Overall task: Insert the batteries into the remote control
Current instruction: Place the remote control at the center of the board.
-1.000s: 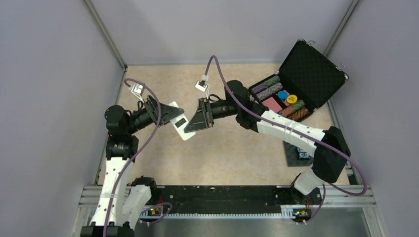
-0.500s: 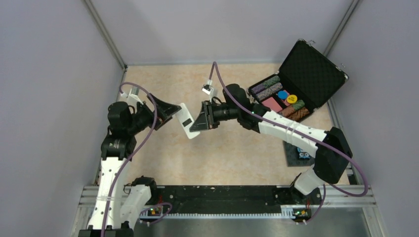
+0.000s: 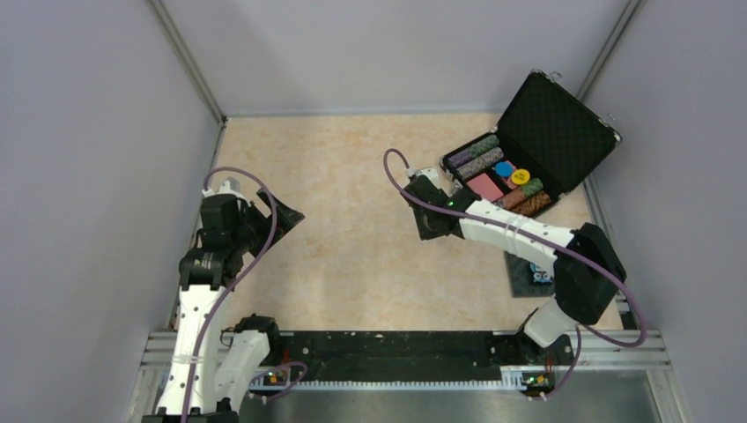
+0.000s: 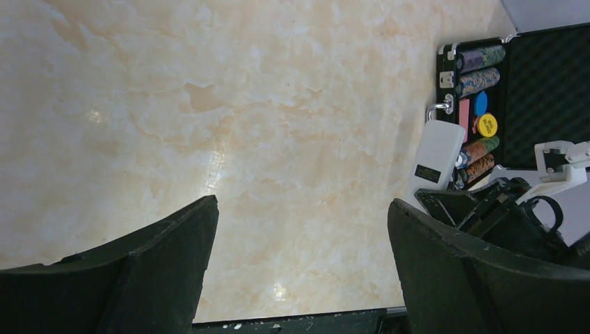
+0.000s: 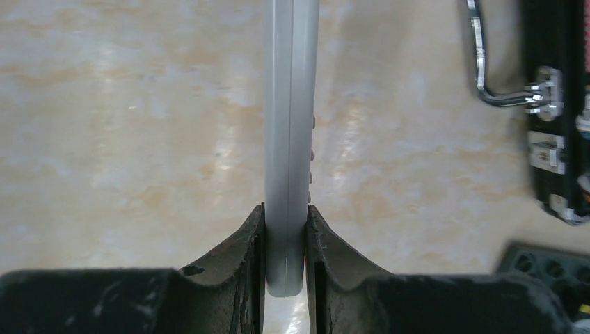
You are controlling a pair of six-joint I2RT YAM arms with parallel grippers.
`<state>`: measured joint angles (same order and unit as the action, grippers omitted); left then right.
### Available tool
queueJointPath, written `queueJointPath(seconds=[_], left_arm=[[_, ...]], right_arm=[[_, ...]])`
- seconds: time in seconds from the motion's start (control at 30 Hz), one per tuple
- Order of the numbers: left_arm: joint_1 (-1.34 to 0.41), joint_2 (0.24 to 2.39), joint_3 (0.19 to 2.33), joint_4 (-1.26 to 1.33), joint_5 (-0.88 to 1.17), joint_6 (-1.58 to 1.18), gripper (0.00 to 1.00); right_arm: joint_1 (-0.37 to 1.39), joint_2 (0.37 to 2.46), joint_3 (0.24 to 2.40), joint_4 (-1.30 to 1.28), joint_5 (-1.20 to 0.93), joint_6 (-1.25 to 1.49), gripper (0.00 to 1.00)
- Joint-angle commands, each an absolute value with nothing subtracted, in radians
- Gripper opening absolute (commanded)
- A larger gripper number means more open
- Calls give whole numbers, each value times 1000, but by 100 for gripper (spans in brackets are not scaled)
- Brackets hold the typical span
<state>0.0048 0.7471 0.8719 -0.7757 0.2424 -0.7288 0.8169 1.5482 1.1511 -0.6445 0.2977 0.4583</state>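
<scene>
My right gripper is holding the remote control point(image 5: 285, 132) edge-on above the table with the remote control's back facing sideways, and it should keep holding, since the remote control would drop if I opened now. I should first lower my right gripper about 6 cm and move it about 5 cm to the right, then let go of the remote control.
The remote control point(image 5: 285, 132) is seen edge-on in the right wrist view, a thin white slab with small buttons on its right side. My right gripper point(image 5: 285, 226) is shut on its near end. In the left wrist view the remote point(image 4: 438, 156) shows its white back with a dark label, held above the table beside the case. My left gripper point(image 4: 303, 203) is open and holds nothing; in the top view it point(image 3: 282, 216) sits at the table's left side, well apart from the remote. The batteries are out of view.
An open black case point(image 3: 528, 132) with rows of coloured chips stands at the back right, its metal handle point(image 5: 497, 76) close to the remote. A blue gadget on a black pad point(image 3: 536, 275) lies at the right edge. Grey walls enclose the marbled table point(image 3: 352, 256).
My left gripper opened, let go of the remote and drew back to the left. My right arm pulled the remote to the right, toward the case, and turned it down over the table.
</scene>
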Motion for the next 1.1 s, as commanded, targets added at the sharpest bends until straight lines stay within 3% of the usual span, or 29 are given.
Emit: queueJointPath(seconds=[0.0, 0.6, 1.07], left_arm=[[5, 718, 871, -775, 211, -705, 95], [6, 681, 881, -794, 222, -683, 96], [5, 692, 879, -795, 240, -674, 97]], right_arm=[[805, 1634, 1159, -701, 611, 418, 0], [818, 1903, 1214, -716, 712, 519, 0], [852, 1846, 1259, -715, 567, 527, 44]])
